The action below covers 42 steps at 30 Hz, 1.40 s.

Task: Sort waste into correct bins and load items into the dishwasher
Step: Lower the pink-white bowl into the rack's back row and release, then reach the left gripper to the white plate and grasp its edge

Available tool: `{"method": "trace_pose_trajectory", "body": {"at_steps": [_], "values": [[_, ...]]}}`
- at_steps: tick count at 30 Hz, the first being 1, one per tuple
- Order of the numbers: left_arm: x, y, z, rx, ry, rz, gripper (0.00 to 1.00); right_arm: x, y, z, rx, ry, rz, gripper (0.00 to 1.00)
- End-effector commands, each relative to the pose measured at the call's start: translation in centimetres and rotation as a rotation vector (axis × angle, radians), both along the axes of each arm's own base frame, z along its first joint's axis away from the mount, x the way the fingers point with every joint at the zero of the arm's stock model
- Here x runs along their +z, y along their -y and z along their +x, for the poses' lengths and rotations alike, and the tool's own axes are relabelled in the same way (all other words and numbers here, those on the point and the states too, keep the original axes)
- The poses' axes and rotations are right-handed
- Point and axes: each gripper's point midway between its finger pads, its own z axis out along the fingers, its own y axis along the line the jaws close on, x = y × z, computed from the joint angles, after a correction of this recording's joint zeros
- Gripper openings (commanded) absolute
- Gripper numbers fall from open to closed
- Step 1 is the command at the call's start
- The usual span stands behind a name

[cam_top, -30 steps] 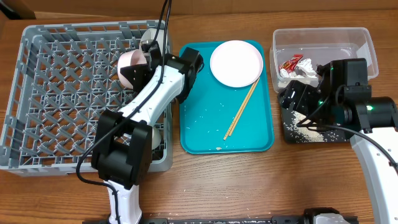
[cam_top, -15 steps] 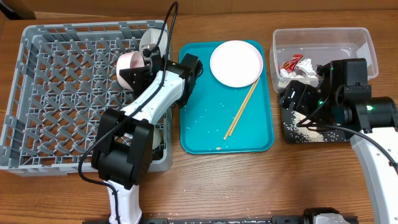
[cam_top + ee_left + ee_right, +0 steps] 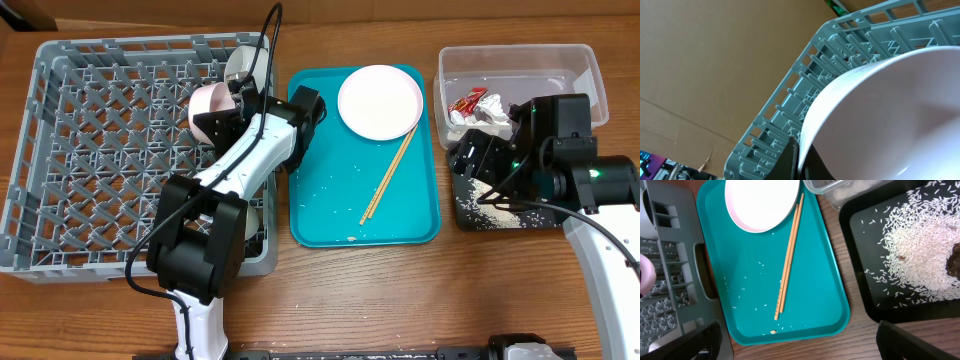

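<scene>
The bowl is tilted low inside the rack (image 3: 90,150) beside the white cup and would land there, so my left gripper should release it now.
My left gripper (image 3: 222,112) is shut on the rim of a pale pink-white bowl (image 3: 208,103), held tilted over the far right part of the grey dishwasher rack (image 3: 90,150). In the left wrist view the bowl (image 3: 890,115) fills the right side, its rim pinched in my left gripper (image 3: 802,160). The plate (image 3: 380,102) and chopsticks (image 3: 388,178) lie on the teal tray (image 3: 330,215). My right gripper (image 3: 472,165) hovers open and empty over the black tray (image 3: 470,218) of rice (image 3: 912,245). The red wrapper (image 3: 467,102) and napkin (image 3: 493,115) lie in the clear tub (image 3: 560,62).
A white cup (image 3: 241,62) stands in the rack's far right corner. Another white dish (image 3: 250,225) shows under my left arm near the rack's front right. Loose rice grains (image 3: 747,287) dot the teal tray. Bare wooden table (image 3: 400,300) runs along the front.
My left gripper has lowered the bowl slightly. The right arm has not moved.
</scene>
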Motion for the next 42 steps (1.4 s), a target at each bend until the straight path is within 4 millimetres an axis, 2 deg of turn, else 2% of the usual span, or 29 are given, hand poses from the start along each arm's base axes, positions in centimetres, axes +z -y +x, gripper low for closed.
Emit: {"method": "trace_pose_trajectory", "body": {"at_steps": [1,4,6,9,11,17,23,33,34,37,42], "values": [[-1.6,0.1,-0.3,0.006,-0.032,-0.072,0.07,0.6,0.2,0.3,-0.005,0.023,-0.008,1.0],[-1.6,0.1,-0.3,0.004,-0.043,-0.069,0.13,0.6,0.2,0.3,-0.005,0.023,-0.008,1.0],[-1.6,0.1,-0.3,0.0,-0.064,-0.06,0.24,0.6,0.2,0.3,-0.005,0.023,-0.008,1.0],[-1.6,0.2,-0.3,-0.01,-0.11,-0.041,0.32,0.6,0.2,0.3,-0.005,0.023,-0.008,1.0],[-1.6,0.3,-0.3,-0.017,-0.137,-0.029,0.41,0.6,0.2,0.3,-0.005,0.023,-0.008,1.0],[-1.8,1.2,-0.4,-0.047,-0.184,-0.024,0.48,0.6,0.2,0.3,-0.005,0.023,-0.008,1.0],[-3.6,4.5,-0.7,-0.125,-0.266,-0.121,0.59,0.6,0.2,0.3,-0.005,0.022,-0.008,1.0],[-6.4,9.1,-1.1,-0.21,-0.329,-0.348,0.85,0.6,0.2,0.3,-0.005,0.023,-0.008,1.0],[-6.4,9.7,-0.9,-0.223,-0.341,-0.381,0.9,0.6,0.2,0.3,-0.005,0.023,-0.008,1.0],[-5.7,11.6,0.1,-0.283,-0.371,-0.477,1.0,0.6,0.2,0.3,-0.005,0.023,-0.008,1.0],[-2.1,16.4,2.7,-0.464,-0.379,-0.664,1.0,0.6,0.2,0.3,-0.005,0.023,-0.008,1.0]]}}
